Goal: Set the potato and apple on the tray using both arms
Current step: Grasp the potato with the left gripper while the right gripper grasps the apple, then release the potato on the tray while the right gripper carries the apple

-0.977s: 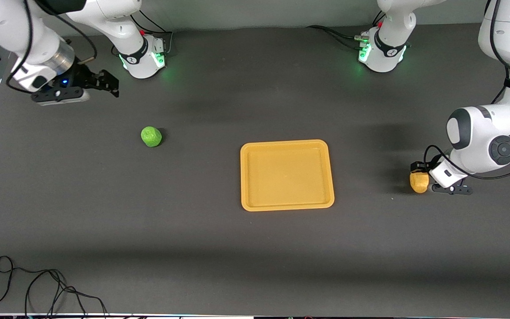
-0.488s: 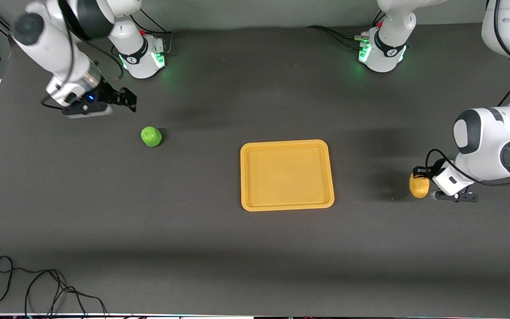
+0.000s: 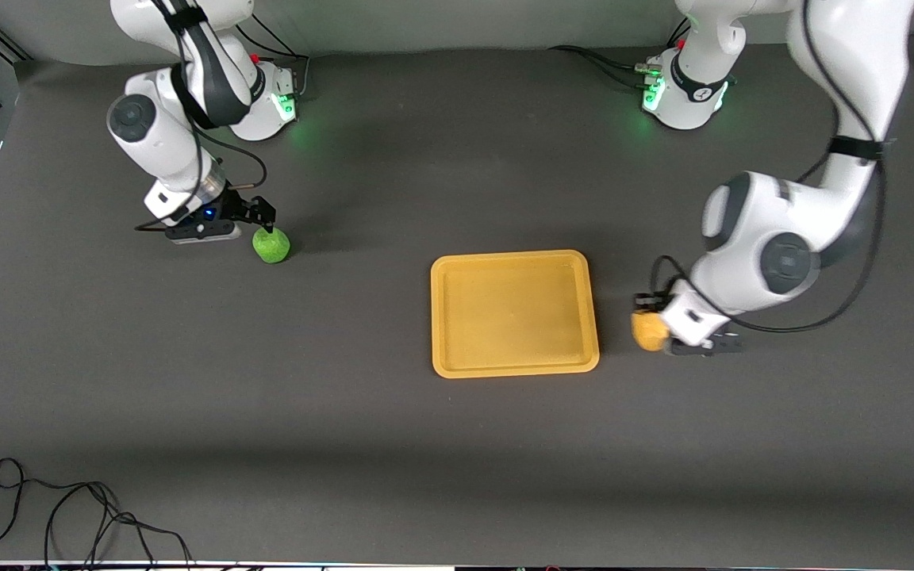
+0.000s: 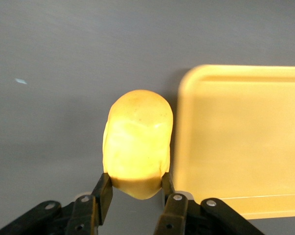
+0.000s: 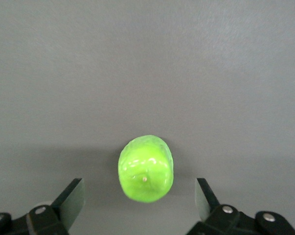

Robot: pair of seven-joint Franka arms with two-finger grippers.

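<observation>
The green apple [image 3: 271, 244] needs to go on the tray [image 3: 514, 262], so my right gripper will grab the apple by its round sides next.
The yellow-orange tray [image 3: 514, 262] lies flat in the middle of the table. My left gripper [image 3: 647, 321] is shut on the potato [image 3: 649, 331], a yellow-orange oval lump, and holds it above the table just beside the tray's edge toward the left arm's end. In the left wrist view the potato [image 4: 137, 143] sits between both fingers with the tray [image 4: 245, 142] beside it. The green apple [image 3: 271, 244] rests on the table toward the right arm's end. My right gripper [image 3: 260, 216] is open just over it; in the right wrist view the apple [image 5: 145, 168] lies between the spread fingers.
The two arm bases [image 3: 260, 101] [image 3: 683, 93] stand along the table's edge farthest from the front camera. A black cable [image 3: 68, 515] lies loose at the corner nearest the camera, toward the right arm's end.
My left gripper has carried the potato from the table's end to the tray's edge. My right gripper has come down toward the apple and now sits open over it.
</observation>
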